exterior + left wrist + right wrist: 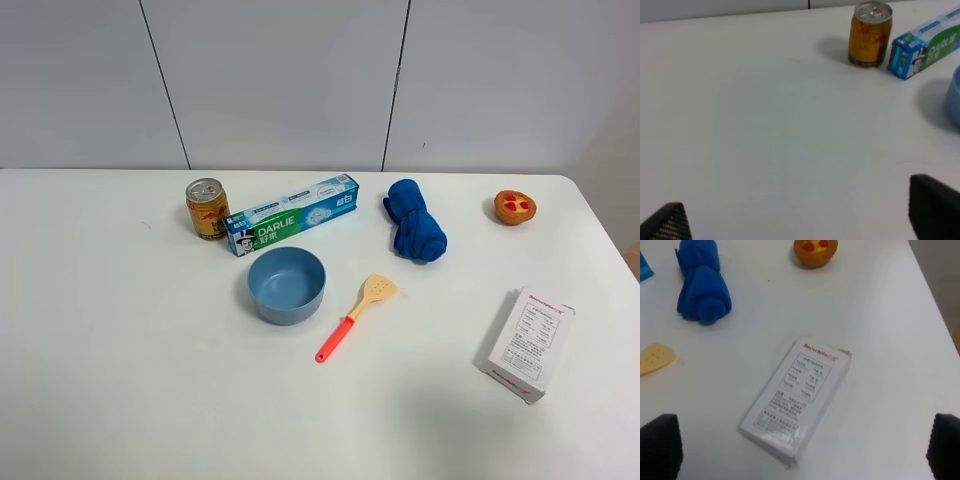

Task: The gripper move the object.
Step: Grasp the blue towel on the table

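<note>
I should next grab the deep blue cloth by its rolled middle with my right gripper to move it.
The deep blue rolled cloth lies on the white table right of the toothpaste box, and shows in the right wrist view. Neither arm shows in the exterior high view. My right gripper is open and empty, its black fingertips wide apart over a white carton, well short of the cloth. My left gripper is open and empty over bare table, with one fingertip near the bowl side. The cloth is out of the left wrist view.
A light blue bowl, a green-blue toothpaste box and a gold can sit left of the cloth. A beige spatula with a red handle lies below it. An orange tart toy and the white carton are at the right.
</note>
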Controlling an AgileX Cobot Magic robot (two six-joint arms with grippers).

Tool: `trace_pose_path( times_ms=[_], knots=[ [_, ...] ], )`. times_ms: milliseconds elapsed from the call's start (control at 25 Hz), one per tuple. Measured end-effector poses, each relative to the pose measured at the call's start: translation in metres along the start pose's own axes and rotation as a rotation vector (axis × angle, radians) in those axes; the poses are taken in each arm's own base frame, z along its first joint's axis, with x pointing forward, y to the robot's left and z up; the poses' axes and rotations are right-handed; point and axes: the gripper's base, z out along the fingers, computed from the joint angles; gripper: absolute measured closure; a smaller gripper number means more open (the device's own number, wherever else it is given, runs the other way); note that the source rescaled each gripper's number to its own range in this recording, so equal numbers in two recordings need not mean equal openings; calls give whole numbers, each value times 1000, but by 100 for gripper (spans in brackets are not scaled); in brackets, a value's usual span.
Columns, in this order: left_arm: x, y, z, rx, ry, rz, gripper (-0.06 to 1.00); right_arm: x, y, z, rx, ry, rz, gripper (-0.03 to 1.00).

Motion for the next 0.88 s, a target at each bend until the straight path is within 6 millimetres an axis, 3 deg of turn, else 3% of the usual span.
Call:
trace_pose_path(
  times_ms=[120,280,480,720,880],
  knots=[
    [0,0,0,0,0,0,-6,-38,2,19,3,55,-5,-3],
    [0,0,0,0,0,0,-6,-92,7,62,-11,143,-53,-3],
    [0,0,0,0,0,0,-6,-147,17,145,-89,252,-101,-3],
    [0,0,0,0,0,0,-6,-180,25,236,-148,347,-137,-3],
    [0,0,0,0,0,0,-6,-177,35,294,-186,428,-145,-3]
  ],
)
